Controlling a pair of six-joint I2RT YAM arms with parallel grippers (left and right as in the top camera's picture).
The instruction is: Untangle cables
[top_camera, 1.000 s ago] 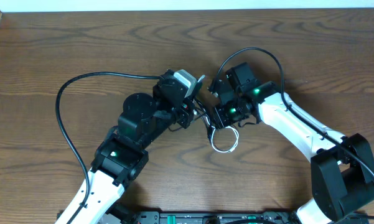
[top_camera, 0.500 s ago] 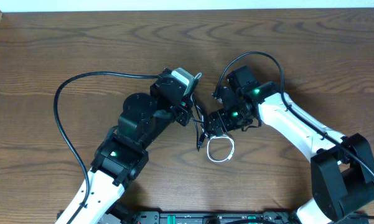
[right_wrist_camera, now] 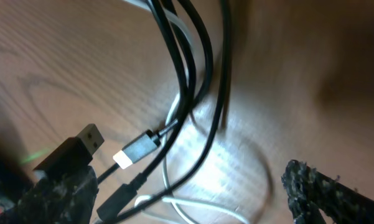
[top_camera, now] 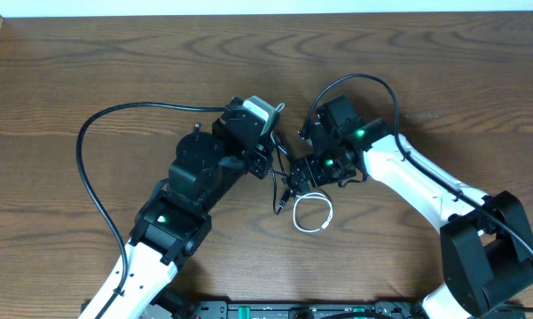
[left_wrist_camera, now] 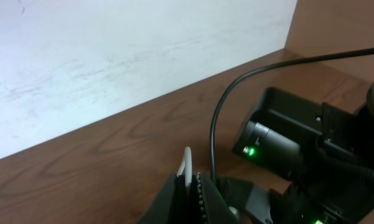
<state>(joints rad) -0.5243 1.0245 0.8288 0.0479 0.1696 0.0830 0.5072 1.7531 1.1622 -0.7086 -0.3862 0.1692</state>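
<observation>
Next, my right gripper grabs a black cord along its strand (right_wrist_camera: 210, 142), free of the white cord (right_wrist_camera: 169, 158), to pull the cables apart.
The cables are a tangle of thin black cords (top_camera: 285, 177) and a white loop (top_camera: 313, 213) lying on the wooden table between the two arms. My left gripper (top_camera: 277, 115) is raised and shut on a white cable (left_wrist_camera: 187, 167), whose end sticks up out of the closed jaws (left_wrist_camera: 190, 186). Black strands hang from there down to the table. My right gripper (top_camera: 308, 174) hovers just above the tangle, open, with nothing between its fingers (right_wrist_camera: 327, 190). Below it lie black cords (right_wrist_camera: 190, 81), a white cord (right_wrist_camera: 169, 158) and two plug ends (right_wrist_camera: 135, 150).
A thick black arm cord (top_camera: 97, 133) arcs wide over the table on the left. Another arm cord (top_camera: 364, 80) loops above the right wrist. A white wall (left_wrist_camera: 112, 56) borders the far table edge.
My right gripper has gone from shut to open and let the cables go. The white loop has slid slightly down and left on the table. The left gripper moved a little sideways.
</observation>
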